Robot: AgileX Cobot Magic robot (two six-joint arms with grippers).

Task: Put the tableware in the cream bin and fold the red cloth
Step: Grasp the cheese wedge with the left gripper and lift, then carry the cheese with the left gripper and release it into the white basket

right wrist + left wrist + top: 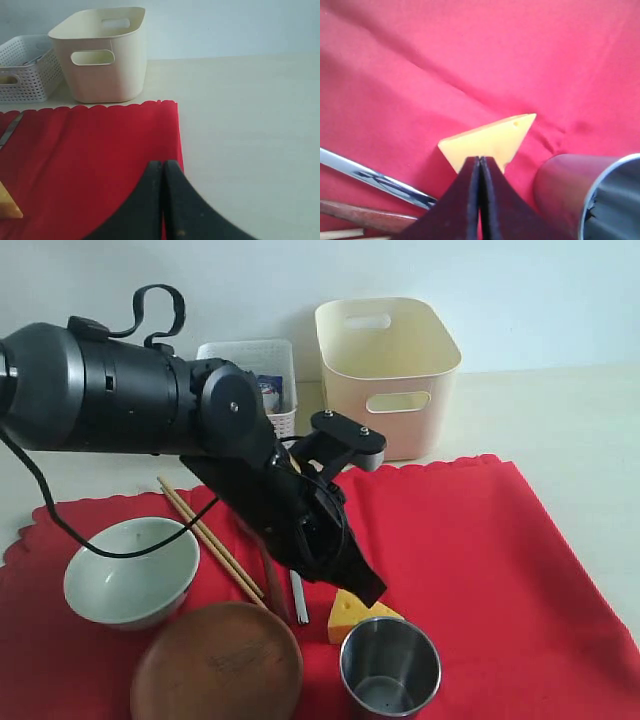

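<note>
My left gripper is shut above the yellow cheese wedge (350, 616) beside the steel cup (390, 668). It reopens next, then lowers to close on the wedge's thick middle.
The red cloth (470, 540) lies spread on the table. On it rest a pale bowl (130, 575), a wooden plate (215, 665), a steel cup (390, 668), chopsticks (210, 540), a knife (298, 596) and a dark spoon (272, 585). My left gripper (479, 159) is shut with nothing between its fingers; its tips hang just above the yellow cheese wedge (490, 136), beside the cup (590, 195) and knife (375, 177). The cream bin (385, 370) stands behind the cloth. My right gripper (162, 162) is shut and empty over the cloth's edge (170, 130); the exterior view does not show it.
A white perforated basket (250, 365) with small items in it stands left of the cream bin. The left arm (110, 390) reaches low over the cloth's middle and hides part of the cutlery. Bare table (580, 430) lies to the right of the cloth.
</note>
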